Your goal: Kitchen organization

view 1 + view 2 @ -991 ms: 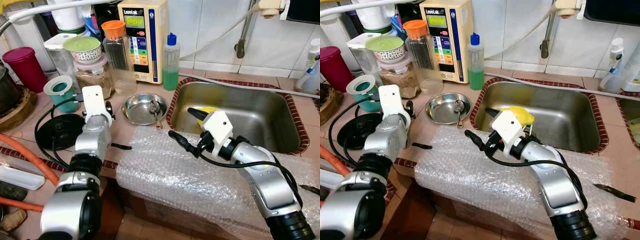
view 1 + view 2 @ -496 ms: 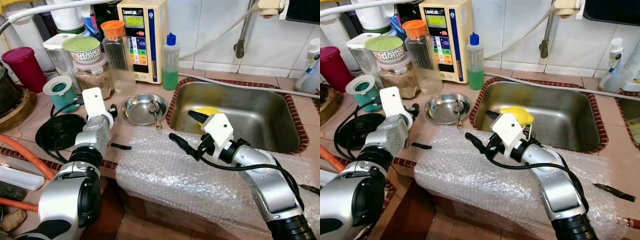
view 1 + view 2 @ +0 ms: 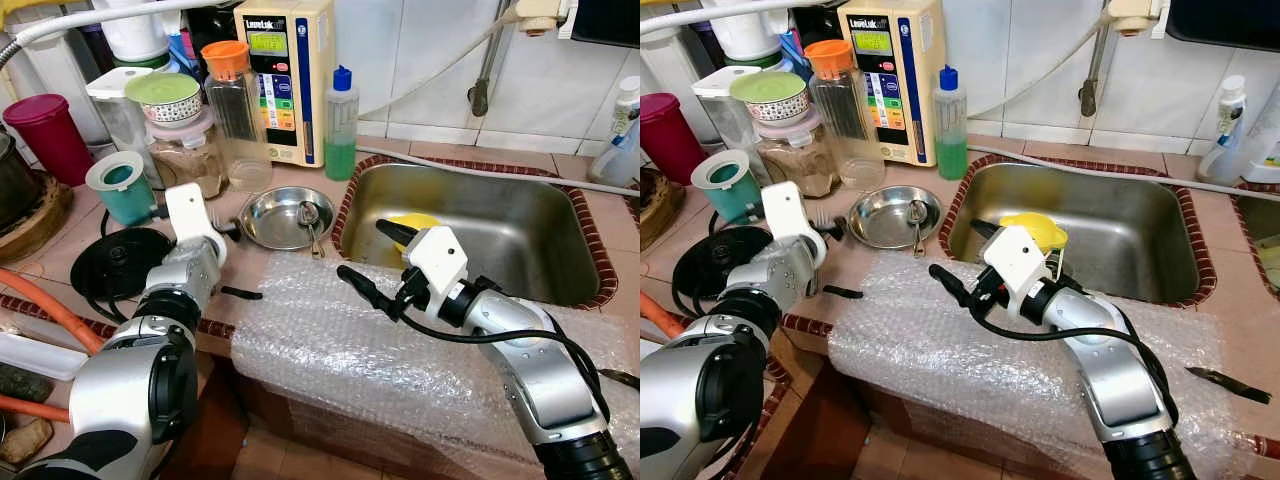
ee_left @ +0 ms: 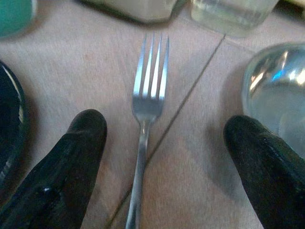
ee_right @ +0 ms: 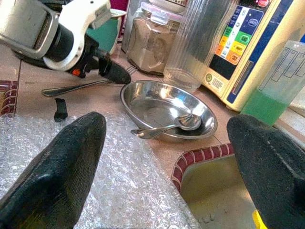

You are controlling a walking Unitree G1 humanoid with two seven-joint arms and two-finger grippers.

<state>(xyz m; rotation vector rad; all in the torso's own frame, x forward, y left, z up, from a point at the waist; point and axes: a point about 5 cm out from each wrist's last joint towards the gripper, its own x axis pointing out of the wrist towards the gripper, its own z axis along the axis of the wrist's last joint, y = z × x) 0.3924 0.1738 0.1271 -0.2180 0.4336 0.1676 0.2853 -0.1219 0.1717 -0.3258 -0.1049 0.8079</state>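
The steel fork (image 4: pixel 147 95) has its pointed tines at the end toward the jars, so my left gripper needs to pick it up by its slim handle (image 4: pixel 140 167) next.
A steel fork (image 4: pixel 147 95) lies flat on the tiled counter, tines toward the jars, just left of a steel bowl (image 3: pixel 272 212). My left gripper (image 3: pixel 226 222) is low over the counter and open. Its black fingers (image 4: pixel 78 143) stand on either side of the fork's handle without touching it. A spoon (image 5: pixel 167 126) rests inside the bowl. My right gripper (image 3: pixel 365 250) hangs open above the bubble wrap (image 3: pixel 400 350), at the sink's front left corner, holding nothing. From the right wrist the fork (image 5: pixel 81 86) shows beside the left gripper's fingers.
Jars, a teal cup (image 3: pixel 122 183) and a green soap bottle (image 3: pixel 341 125) crowd the back of the counter. A black round lid (image 3: pixel 118 262) with a cable lies left. The sink (image 3: pixel 500 225) holds a yellow item (image 3: pixel 408 220). A small black piece (image 3: pixel 241 293) and a strip of black tape (image 3: pixel 1228 384) lie near the front edge.
My left gripper has moved lower over the counter, now straddling the fork. The right arm has barely moved.
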